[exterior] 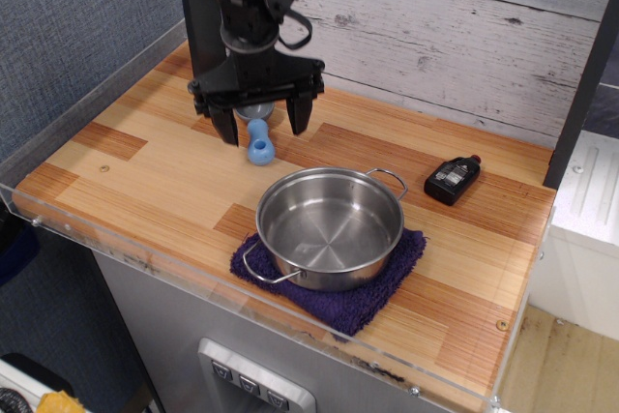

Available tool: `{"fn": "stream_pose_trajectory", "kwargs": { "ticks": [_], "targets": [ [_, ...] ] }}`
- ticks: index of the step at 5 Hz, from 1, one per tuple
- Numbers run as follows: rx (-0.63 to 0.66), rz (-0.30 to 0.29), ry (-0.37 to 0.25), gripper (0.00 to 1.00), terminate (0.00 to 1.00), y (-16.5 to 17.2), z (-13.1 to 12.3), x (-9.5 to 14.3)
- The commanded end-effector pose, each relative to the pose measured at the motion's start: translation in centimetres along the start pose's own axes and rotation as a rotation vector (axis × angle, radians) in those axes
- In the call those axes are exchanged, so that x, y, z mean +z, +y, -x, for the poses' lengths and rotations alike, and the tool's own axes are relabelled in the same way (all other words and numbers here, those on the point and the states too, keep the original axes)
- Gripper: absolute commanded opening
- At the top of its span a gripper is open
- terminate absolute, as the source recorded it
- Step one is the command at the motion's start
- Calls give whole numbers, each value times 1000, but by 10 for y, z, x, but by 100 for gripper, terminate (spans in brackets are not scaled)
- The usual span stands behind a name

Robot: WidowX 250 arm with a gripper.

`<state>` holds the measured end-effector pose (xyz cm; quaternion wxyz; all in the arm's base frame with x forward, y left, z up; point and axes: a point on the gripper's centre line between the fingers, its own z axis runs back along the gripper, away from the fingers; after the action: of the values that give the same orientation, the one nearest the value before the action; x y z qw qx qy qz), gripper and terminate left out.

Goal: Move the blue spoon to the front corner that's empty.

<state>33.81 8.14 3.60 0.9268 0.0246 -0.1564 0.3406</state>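
Observation:
My gripper picks up the blue spoon by its light-blue handle (259, 142) next, to move it to the empty front corner (48, 181).
The blue spoon (259, 141) lies on the striped wood tabletop at the back left, its light-blue handle pointing toward the front; its grey bowl is mostly hidden behind the gripper. My black gripper (261, 123) hangs over the spoon with its jaws open, one finger on each side of the handle, tips close to the wood. The bare front corner (73, 181) at the left has a small screw hole (103, 168) and a clear acrylic rim.
A steel pot (331, 225) sits on a purple cloth (368, 299) at the front middle. A small black bottle (452, 179) lies at the right. A dark post (199, 7) stands at the back left, and a plank wall runs behind.

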Motion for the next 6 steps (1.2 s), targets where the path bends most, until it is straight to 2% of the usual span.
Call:
{"fn": "stream_pose_trajectory", "kwargs": {
  "ticks": [1,2,3,4,5,6],
  "targets": [
    [3,6,-1,100,0,1,-2,-11],
    [11,-24,10,0,0,2,1,-14],
    [-6,-26,19,0,0,6,3,-18],
    [-16,-18,9,0,0,11,4,-12],
    [-7,-7,-7,0,0,11,-1,7],
    [-15,33,-76,0,0,11,-16,40]
  ]
}}
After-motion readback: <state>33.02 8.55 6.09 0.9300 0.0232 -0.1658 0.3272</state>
